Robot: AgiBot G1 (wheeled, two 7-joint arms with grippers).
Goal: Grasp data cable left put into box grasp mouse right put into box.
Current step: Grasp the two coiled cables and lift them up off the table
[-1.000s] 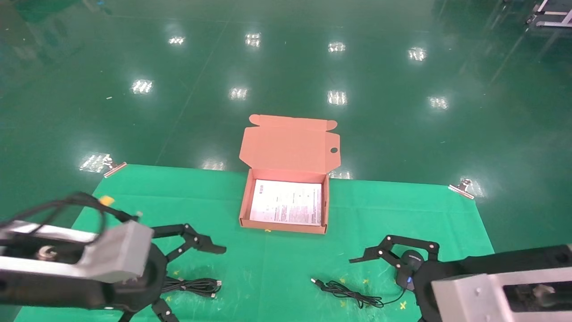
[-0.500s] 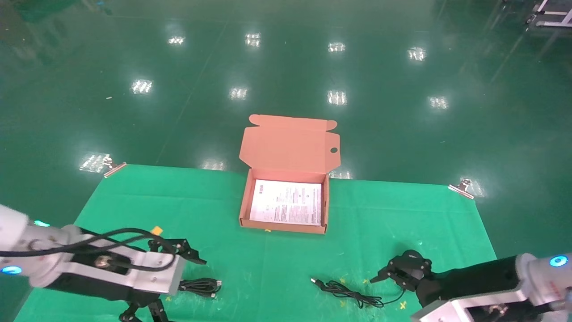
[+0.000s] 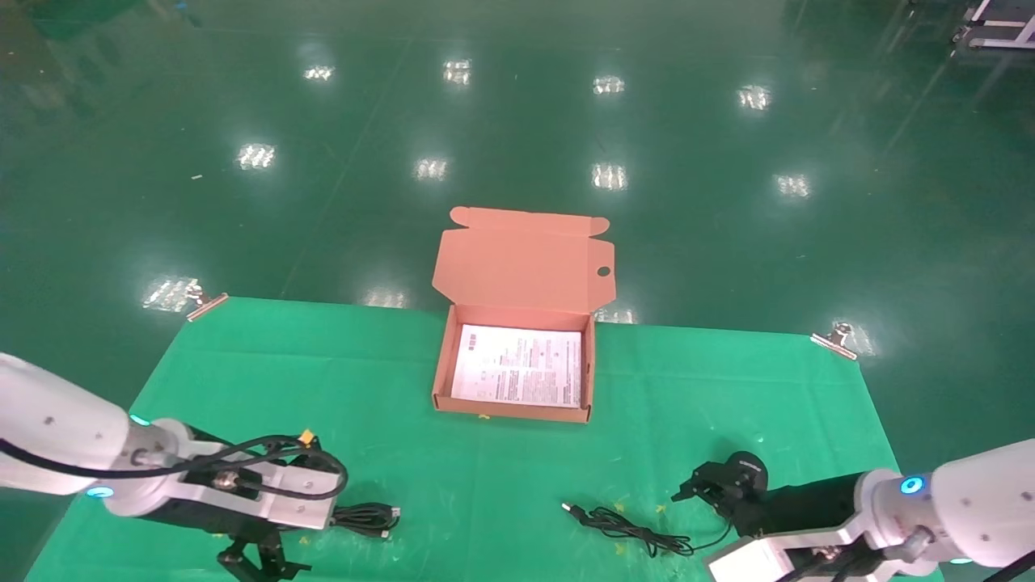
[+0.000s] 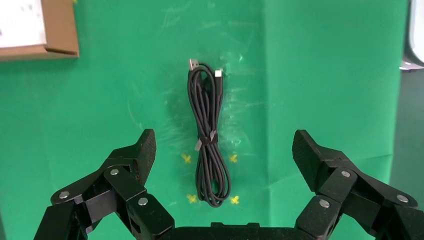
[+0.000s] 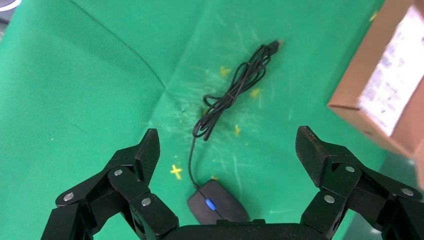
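The data cable's slack loops reach out both ways, so my left gripper needs to grab it by its tied middle next.
The data cable lies as a tied black bundle on the green cloth, also in the head view. My left gripper is open, low over the cloth at the cable's left end, with the bundle lying between its spread jaws and untouched. The mouse with its blue wheel lies right under my open right gripper; the gripper partly hides it in the head view. Its cord trails left. The box stands open mid-table, lid up, a printed sheet inside.
The green cloth is held by metal clips at its far corners, a second clip on the right. Yellow cross marks lie round the cable and the mouse. The box corner shows in the left wrist view and the right wrist view.
Both arms have dropped low and drawn back toward the table's near edge. The left gripper now sits level with the cable, the right one over the mouse. Cable, mouse and box have not moved.
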